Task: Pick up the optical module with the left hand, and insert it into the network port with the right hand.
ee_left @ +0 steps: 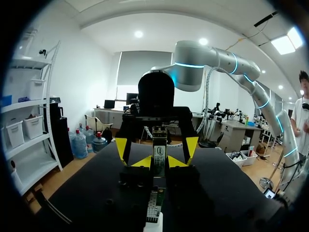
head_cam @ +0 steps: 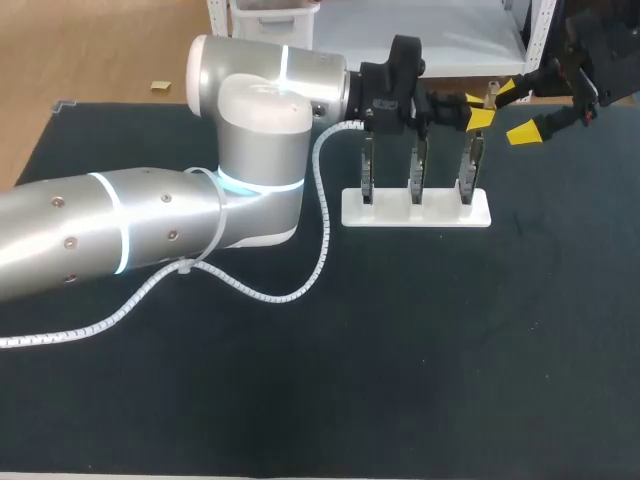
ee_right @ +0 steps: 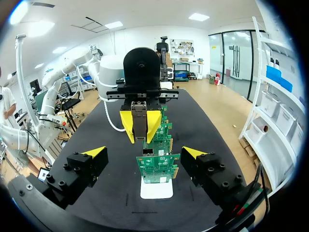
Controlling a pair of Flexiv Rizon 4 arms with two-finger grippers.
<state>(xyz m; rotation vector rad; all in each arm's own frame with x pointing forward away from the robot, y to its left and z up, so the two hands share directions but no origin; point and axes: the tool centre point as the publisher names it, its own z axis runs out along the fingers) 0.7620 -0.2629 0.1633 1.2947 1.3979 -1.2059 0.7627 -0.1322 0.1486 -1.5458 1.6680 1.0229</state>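
My right gripper reaches the optical module next and grabs its bare end (ee_right: 139, 105), leaving the module's other end free to enter the network port (ee_right: 147, 152).
The optical module (ee_right: 139, 121), a slim metal bar, is pinched between the yellow tips of my left gripper (head_cam: 476, 108). It is held above the rightmost of three upright green circuit boards (ee_right: 157, 167) on a white base (head_cam: 415, 207). In the left wrist view the module (ee_left: 159, 156) stands between that gripper's (ee_left: 159, 162) own fingertips, with a board (ee_left: 154, 205) just under it. My right gripper (head_cam: 519, 109) faces it from the right, open wide, its tips on either side of the module's end without touching. In the right wrist view my right gripper (ee_right: 145, 152) is spread wide around the boards.
A black mat (head_cam: 420, 340) covers the table. My left arm's thick grey body (head_cam: 250, 150) and its coiled white cable (head_cam: 300, 285) lie across the left and middle. Bare mat lies in front of the white base.
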